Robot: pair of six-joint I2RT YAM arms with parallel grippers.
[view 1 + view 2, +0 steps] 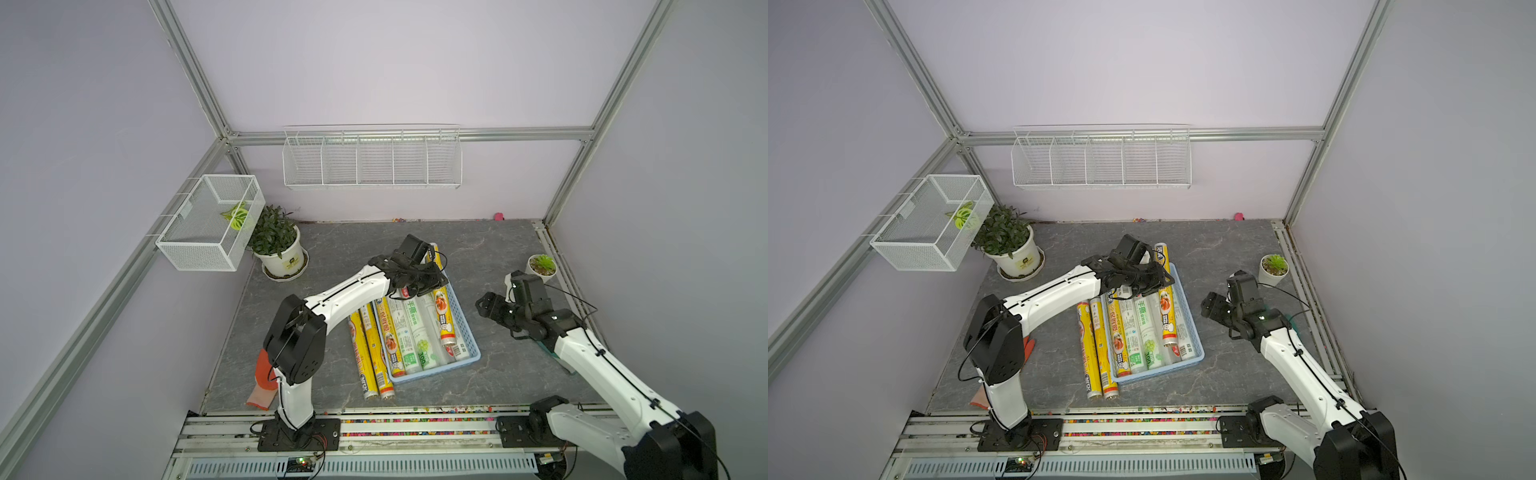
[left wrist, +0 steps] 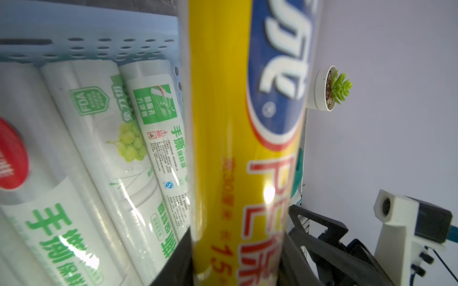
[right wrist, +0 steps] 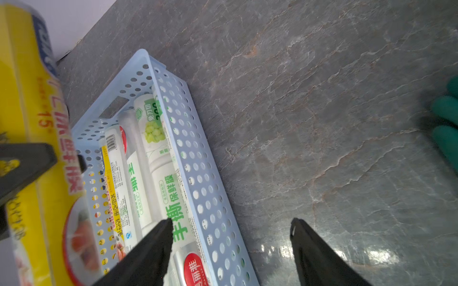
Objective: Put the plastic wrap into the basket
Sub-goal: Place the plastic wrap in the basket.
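Note:
My left gripper keeps hold of the roll for now, since the yellow roll's far end reaches past the basket's far rim and would end propped there if my left gripper opened. I should first lower my left gripper about 9 cm and move it about 2 cm back toward my base, then let go of the roll.
The light-blue basket (image 1: 469, 332) (image 1: 1192, 328) lies mid-table with several plastic wrap rolls in it, one yellow (image 1: 390, 332), the others clear-white with green print (image 1: 419, 332) (image 2: 104, 138). My left gripper (image 1: 424, 279) (image 2: 238, 252) is shut on another yellow roll (image 1: 442, 309) (image 2: 223, 123), which lies slanted over the basket's right side, its far end past the far rim. Two yellow rolls (image 1: 365, 353) (image 1: 1102, 349) rest on the table along the basket's left wall. My right gripper (image 1: 494, 301) (image 3: 231, 222) hangs open and empty just right of the basket.
A large potted plant (image 1: 276, 245) stands at the back left and a small succulent (image 1: 542, 266) at the right edge. A white wire mesh box (image 1: 208, 224) and a long wire rack (image 1: 372, 160) hang on the walls. An orange glove (image 1: 264, 382) lies front left, a green glove (image 3: 446, 118) under my right arm.

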